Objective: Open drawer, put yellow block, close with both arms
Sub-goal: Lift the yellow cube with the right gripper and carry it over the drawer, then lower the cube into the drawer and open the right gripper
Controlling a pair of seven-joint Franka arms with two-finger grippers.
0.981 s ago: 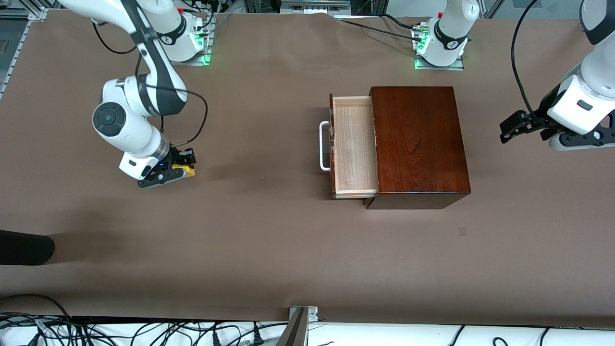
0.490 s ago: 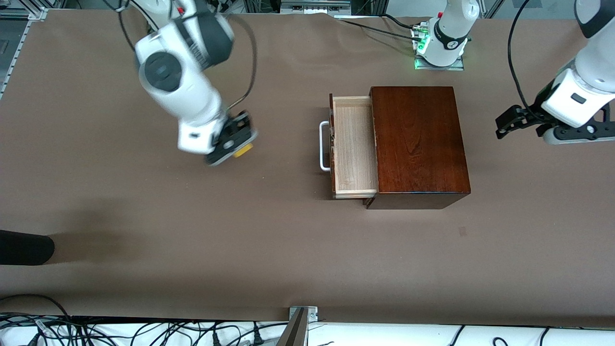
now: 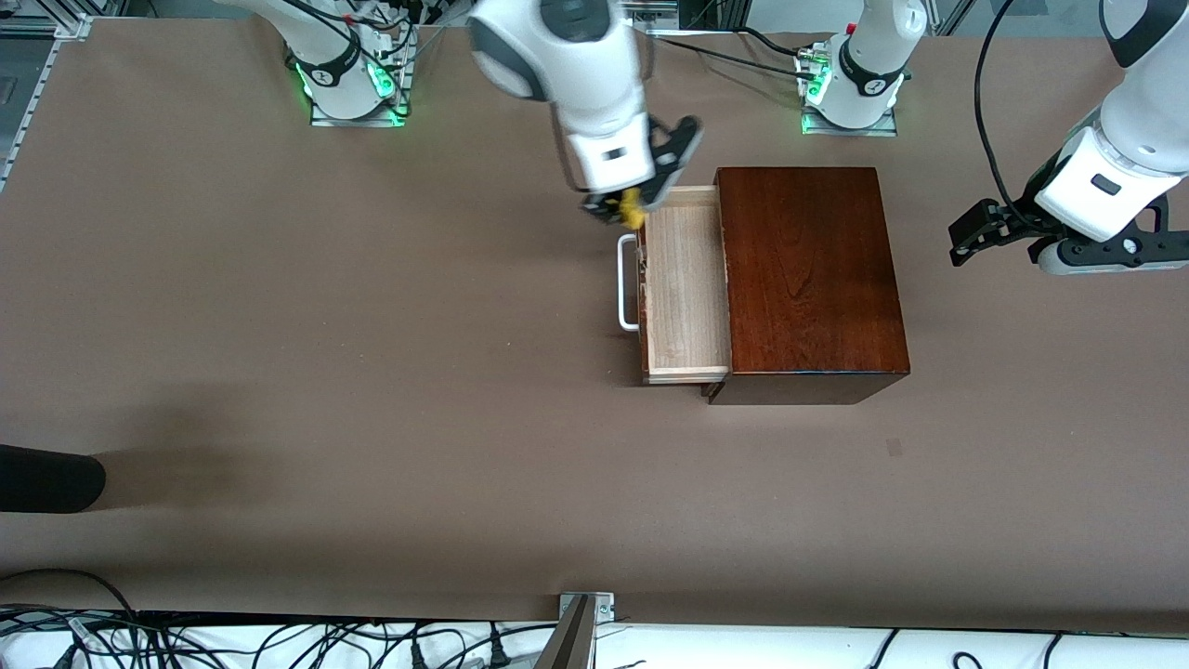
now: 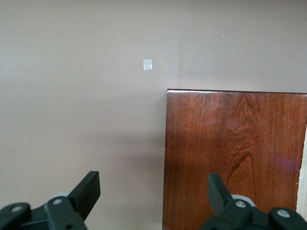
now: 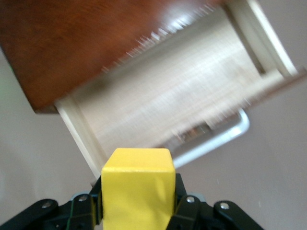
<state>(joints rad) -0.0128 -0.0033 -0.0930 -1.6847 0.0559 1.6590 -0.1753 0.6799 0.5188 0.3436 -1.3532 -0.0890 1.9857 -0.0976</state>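
The yellow block [image 3: 632, 209] hangs above the drawer's near corner, short of its tray [image 3: 685, 292]. My right gripper should move it about 4 cm across, over the tray, and lower it about 14 cm before letting it go.
The drawer [image 3: 685, 288] stands pulled out of the dark-brown wooden box [image 3: 808, 279], its pale-wood tray bare inside and its white handle [image 3: 624, 283] toward the right arm's end. My right gripper [image 3: 624, 212] is shut on the yellow block [image 3: 632, 209] and holds it in the air over the drawer's corner nearest the bases. In the right wrist view the block [image 5: 138, 191] sits between the fingers above the open drawer [image 5: 177, 105]. My left gripper [image 3: 971, 237] is open and empty, in the air beside the box at the left arm's end; its wrist view shows the box top [image 4: 235, 158].
A dark object [image 3: 46, 478] lies at the table edge at the right arm's end. Cables [image 3: 279, 641] run along the table's front edge. A small pale mark [image 4: 147, 64] is on the brown table cover.
My right arm has lifted the yellow block off the table and carried it across to the open drawer. The left gripper has shifted slightly toward the box.
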